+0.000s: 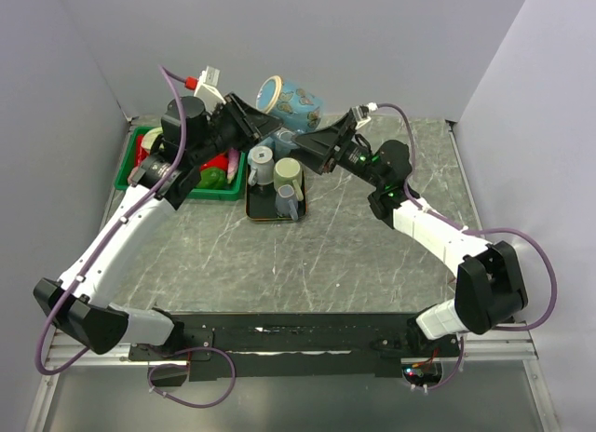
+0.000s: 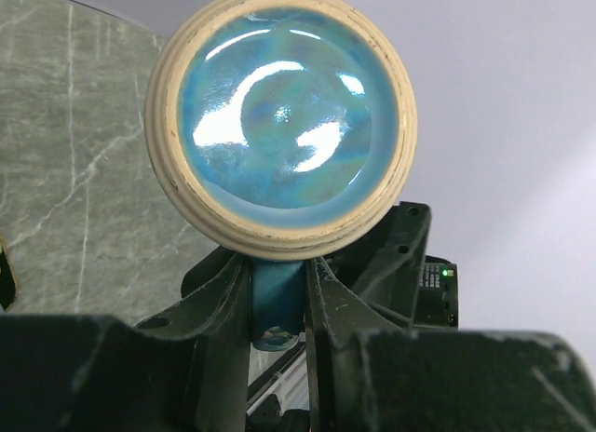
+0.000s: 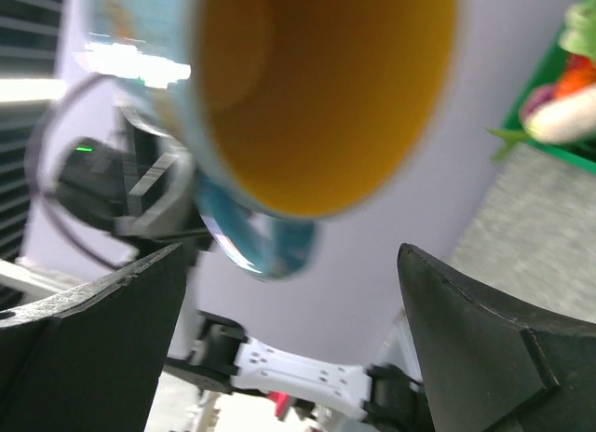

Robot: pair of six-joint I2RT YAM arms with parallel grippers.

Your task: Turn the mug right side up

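My right gripper grabs the mug's blue handle (image 1: 287, 135) (image 3: 264, 241) from the side of the mug's opening next, which leaves the base free to set the mug right side up.
The mug (image 1: 291, 101) is light blue with a cream base rim and a yellow-orange inside. It hangs on its side in the air near the back wall, with its base turned toward the left arm. My left gripper (image 1: 250, 127) is shut on its blue handle (image 2: 277, 297), and the glazed base (image 2: 279, 115) fills the left wrist view. My right gripper (image 1: 315, 149) stands open just right of and below the mug, touching nothing. In the right wrist view the mug's mouth (image 3: 326, 87) is above the wide-spread fingers (image 3: 84, 339).
A green bin (image 1: 133, 145) with toy vegetables sits at the back left, under the left arm. A black tray (image 1: 251, 210) holding several small cups lies at the centre back, below both grippers. Walls close in the back and both sides.
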